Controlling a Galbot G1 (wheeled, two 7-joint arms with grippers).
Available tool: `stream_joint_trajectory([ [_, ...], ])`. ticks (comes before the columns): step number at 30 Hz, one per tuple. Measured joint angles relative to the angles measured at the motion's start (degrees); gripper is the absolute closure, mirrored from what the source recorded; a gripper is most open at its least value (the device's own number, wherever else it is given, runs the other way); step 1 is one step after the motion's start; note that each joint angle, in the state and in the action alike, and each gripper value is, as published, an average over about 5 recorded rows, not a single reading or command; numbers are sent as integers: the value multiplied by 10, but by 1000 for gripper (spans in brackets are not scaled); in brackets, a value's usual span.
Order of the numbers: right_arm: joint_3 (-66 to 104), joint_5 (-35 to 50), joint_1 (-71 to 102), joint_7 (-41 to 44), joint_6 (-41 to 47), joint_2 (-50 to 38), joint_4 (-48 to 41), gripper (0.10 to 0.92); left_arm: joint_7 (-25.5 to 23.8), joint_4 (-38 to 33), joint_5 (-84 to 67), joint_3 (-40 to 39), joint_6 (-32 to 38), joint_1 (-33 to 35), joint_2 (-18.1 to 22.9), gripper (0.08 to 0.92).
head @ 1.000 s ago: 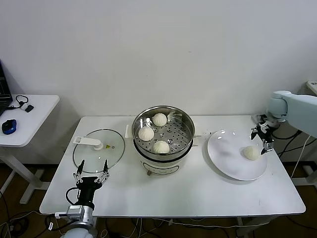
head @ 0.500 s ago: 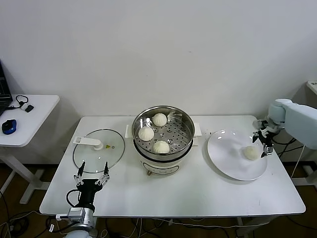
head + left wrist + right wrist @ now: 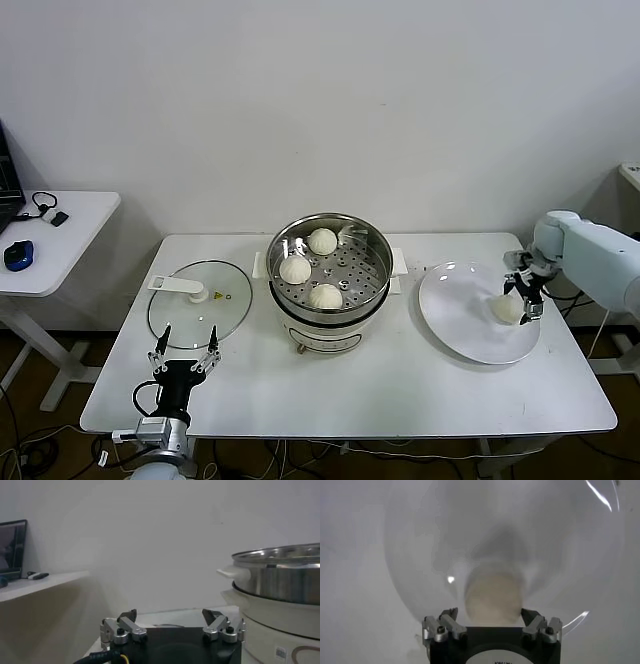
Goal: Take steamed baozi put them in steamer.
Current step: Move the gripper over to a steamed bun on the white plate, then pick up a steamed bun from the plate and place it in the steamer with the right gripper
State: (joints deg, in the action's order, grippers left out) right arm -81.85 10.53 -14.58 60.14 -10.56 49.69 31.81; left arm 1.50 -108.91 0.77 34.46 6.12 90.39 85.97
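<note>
My right gripper is ready to close on the baozi, as its fingers reach around the baozi's sides, low over the white plate [image 3: 455,310], so I will close it.
Three off-white baozi [image 3: 295,270] lie on the perforated tray of the steel steamer [image 3: 374,291] at the table's middle. A fourth baozi [image 3: 506,309] lies on the white plate [image 3: 455,310] at the right. My right gripper [image 3: 526,297] is open just above this baozi, its fingers spread to either side of it. In the right wrist view the baozi [image 3: 493,599] sits between the open fingertips of the gripper [image 3: 490,614]. My left gripper [image 3: 184,346] is open and empty near the table's front left edge; it also shows in the left wrist view [image 3: 171,615].
The glass lid with a white handle [image 3: 198,312] lies flat on the table left of the steamer, just beyond the left gripper. A white side table [image 3: 50,240] with a mouse and cables stands at the far left.
My right gripper has moved down and toward the baozi on the plate, and now straddles it. The left arm has hardly moved.
</note>
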Motion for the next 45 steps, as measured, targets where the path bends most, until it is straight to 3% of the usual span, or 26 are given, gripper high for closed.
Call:
stream_joint_trajectory([
  [11,0,1,-9,2,2,-2,5,445,0,-3,0,2,-3,-3,0,177],
  [21,-94,62,-107,-1,30,-28,100,451,-1,-11,-7,2,-3,-2,-8,177],
  [36,-341,284,-440,-45,138,-4,400,439,-3,-15,-11,-7,-10,-8,-20,177],
  [45,-363,393,-519,-85,207,44,486,428,-1,-16,-7,-11,-9,-8,-20,177],
])
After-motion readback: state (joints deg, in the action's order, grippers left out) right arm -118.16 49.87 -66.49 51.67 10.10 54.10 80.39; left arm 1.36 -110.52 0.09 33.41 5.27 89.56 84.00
